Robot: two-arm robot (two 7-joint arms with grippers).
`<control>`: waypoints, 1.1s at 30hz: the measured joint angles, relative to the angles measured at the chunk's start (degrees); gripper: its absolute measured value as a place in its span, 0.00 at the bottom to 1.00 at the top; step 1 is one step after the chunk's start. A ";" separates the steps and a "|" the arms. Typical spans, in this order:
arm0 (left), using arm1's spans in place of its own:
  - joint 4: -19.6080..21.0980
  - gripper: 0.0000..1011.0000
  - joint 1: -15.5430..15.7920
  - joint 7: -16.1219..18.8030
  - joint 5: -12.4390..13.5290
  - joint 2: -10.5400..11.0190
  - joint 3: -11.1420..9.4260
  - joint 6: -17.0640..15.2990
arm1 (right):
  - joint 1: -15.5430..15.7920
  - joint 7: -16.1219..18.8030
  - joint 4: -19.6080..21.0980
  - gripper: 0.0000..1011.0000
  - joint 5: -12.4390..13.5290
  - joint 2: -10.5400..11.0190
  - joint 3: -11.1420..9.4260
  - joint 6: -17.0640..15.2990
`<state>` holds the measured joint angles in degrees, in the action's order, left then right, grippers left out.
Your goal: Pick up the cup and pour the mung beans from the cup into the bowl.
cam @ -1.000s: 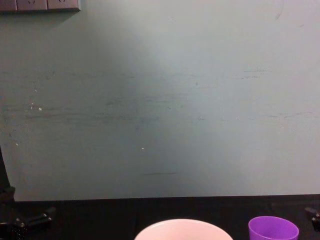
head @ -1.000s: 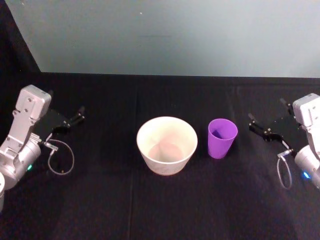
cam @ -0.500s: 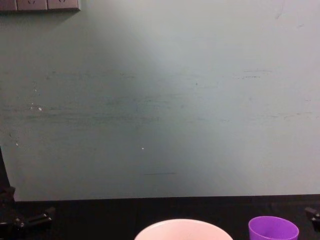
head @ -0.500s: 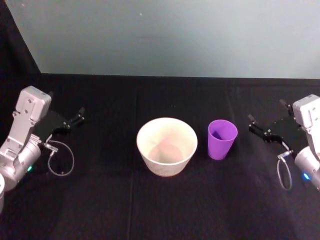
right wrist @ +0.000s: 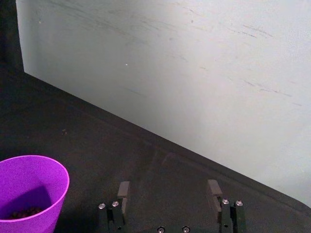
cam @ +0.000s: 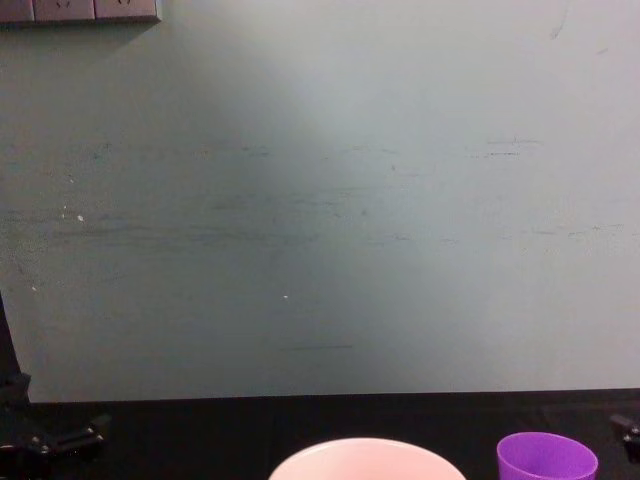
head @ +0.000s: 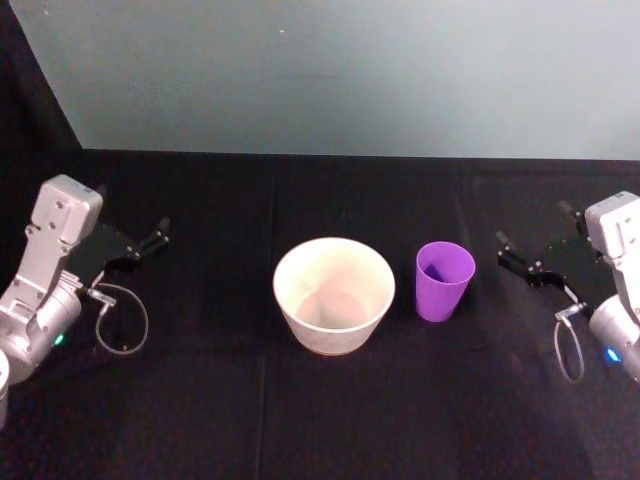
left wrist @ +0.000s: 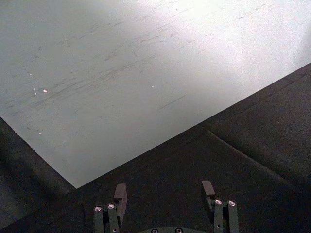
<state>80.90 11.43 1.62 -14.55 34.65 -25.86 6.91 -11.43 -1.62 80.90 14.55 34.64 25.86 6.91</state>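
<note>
The open purple cup (head: 444,279) has loose beans at its bottom. My right gripper will pick it up next, upright, by its outer sides.
A small purple cup (head: 444,279) stands upright on the black table, just right of the wide pale bowl (head: 334,291). The cup (right wrist: 30,194) holds dark beans at its bottom in the right wrist view. The chest view has the cup's rim (cam: 546,456) and the bowl's rim (cam: 366,458) at its lower edge. My right gripper (head: 532,243) hovers open a short way right of the cup, nothing between its fingers (right wrist: 123,190). At the far left, well away from the bowl, my left gripper (head: 132,237) is open and empty.
A pale green wall (head: 340,70) runs along the table's back edge. Black cloth (head: 330,410) covers the table, with open room in front of the bowl and cup. A cable loop hangs under each wrist (head: 122,320).
Both arms have stayed still; the cup and bowl have not moved.
</note>
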 joint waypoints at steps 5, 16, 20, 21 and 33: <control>0.00 0.99 0.00 0.00 0.00 0.00 0.00 0.00 | 0.00 0.00 0.00 0.99 0.00 0.00 0.00 0.00; 0.00 0.99 0.00 0.00 0.00 0.00 0.00 0.00 | 0.00 0.00 0.00 0.99 0.00 0.00 0.00 0.00; 0.00 0.99 0.00 0.00 0.00 0.00 0.00 0.00 | 0.00 0.00 0.00 0.99 0.00 0.00 0.00 0.00; 0.00 0.99 0.00 0.00 0.00 0.00 0.00 0.00 | 0.00 0.00 0.00 0.99 0.00 0.00 0.00 0.00; 0.00 0.99 0.00 0.00 0.00 0.00 0.00 0.00 | 1.58 0.59 1.26 0.99 0.22 0.54 -1.31 0.69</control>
<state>80.90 11.43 1.62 -14.55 34.64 -25.86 6.90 -9.86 -1.03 82.16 14.77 35.19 24.55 7.60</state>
